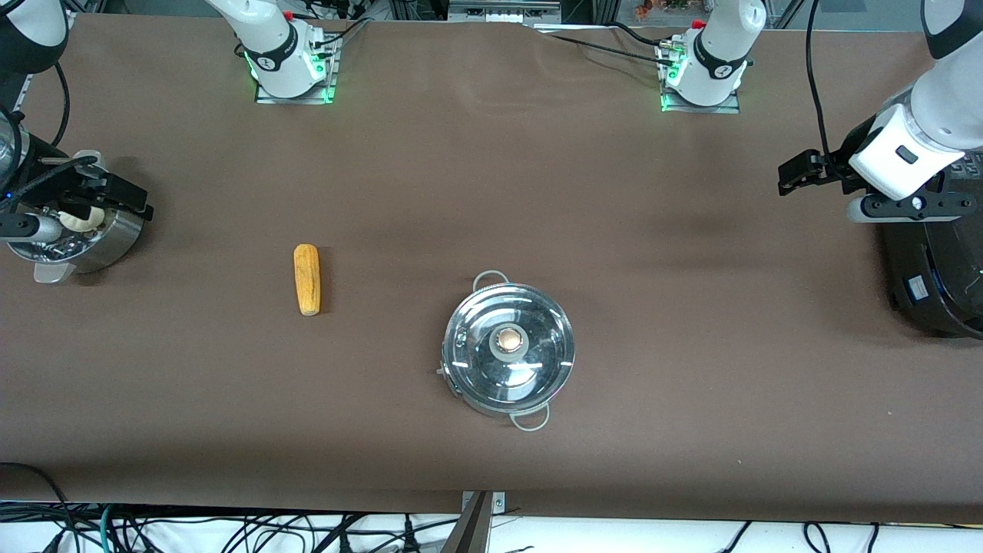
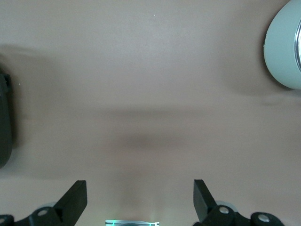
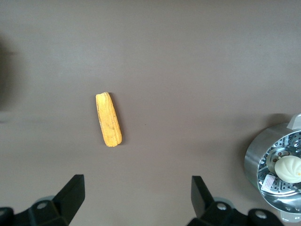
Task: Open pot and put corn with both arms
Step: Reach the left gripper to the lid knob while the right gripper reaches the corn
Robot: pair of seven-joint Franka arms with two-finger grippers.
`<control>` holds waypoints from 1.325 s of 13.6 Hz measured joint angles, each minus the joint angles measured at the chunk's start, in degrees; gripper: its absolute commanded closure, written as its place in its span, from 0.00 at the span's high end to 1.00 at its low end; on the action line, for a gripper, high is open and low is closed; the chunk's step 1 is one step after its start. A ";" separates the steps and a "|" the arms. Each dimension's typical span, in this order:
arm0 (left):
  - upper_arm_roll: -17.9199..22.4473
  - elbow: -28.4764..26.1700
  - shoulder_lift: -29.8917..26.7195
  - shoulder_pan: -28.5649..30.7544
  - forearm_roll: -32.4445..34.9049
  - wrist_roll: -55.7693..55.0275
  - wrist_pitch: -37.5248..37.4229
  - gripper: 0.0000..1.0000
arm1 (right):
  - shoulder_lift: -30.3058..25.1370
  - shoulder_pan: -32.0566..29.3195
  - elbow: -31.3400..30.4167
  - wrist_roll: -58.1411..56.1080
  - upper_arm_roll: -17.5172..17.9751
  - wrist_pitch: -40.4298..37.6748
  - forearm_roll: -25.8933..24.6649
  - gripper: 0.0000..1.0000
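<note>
I need to grab the glass lid by its copper knob with my left gripper next. That will open the steel pot for the corn.
The steel pot stands near the table's middle, its glass lid on it with the copper knob on top. The pot's edge also shows in the left wrist view. The corn lies on the table toward the right arm's end and shows in the right wrist view. My right gripper hangs open and empty over the steamer; its fingers frame bare table. My left gripper is open and empty beside the black cooker, over bare table.
A perforated steel steamer with a white bun stands at the right arm's end, also in the right wrist view. A large black cooker stands at the left arm's end. The arm bases stand farthest from the front camera.
</note>
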 measured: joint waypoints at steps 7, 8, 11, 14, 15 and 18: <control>-7.79 0.70 7.22 -5.53 -1.96 -16.42 16.31 0.94 | 7.45 7.34 -1.70 1.54 0.38 -1.07 0.00 1.00; -8.16 0.70 9.02 -6.87 -2.73 -19.07 19.68 0.94 | 9.65 9.15 -1.78 3.76 0.41 0.63 -0.01 1.00; -9.13 1.47 15.69 -12.04 -3.10 -29.41 28.63 0.94 | 14.37 11.75 -4.17 6.88 0.44 9.77 -0.06 1.00; -8.92 9.59 25.17 -17.39 -3.10 -37.18 33.06 0.94 | 18.03 11.90 -10.59 6.94 0.34 23.50 -0.07 1.00; -8.33 12.99 28.22 -18.69 -3.10 -38.40 33.98 0.93 | 19.59 11.97 -11.56 6.94 0.36 26.53 -0.06 1.00; -3.55 20.67 35.99 -23.68 -3.10 -40.14 37.83 0.90 | 23.66 13.02 -12.33 6.94 0.51 29.61 -0.04 1.00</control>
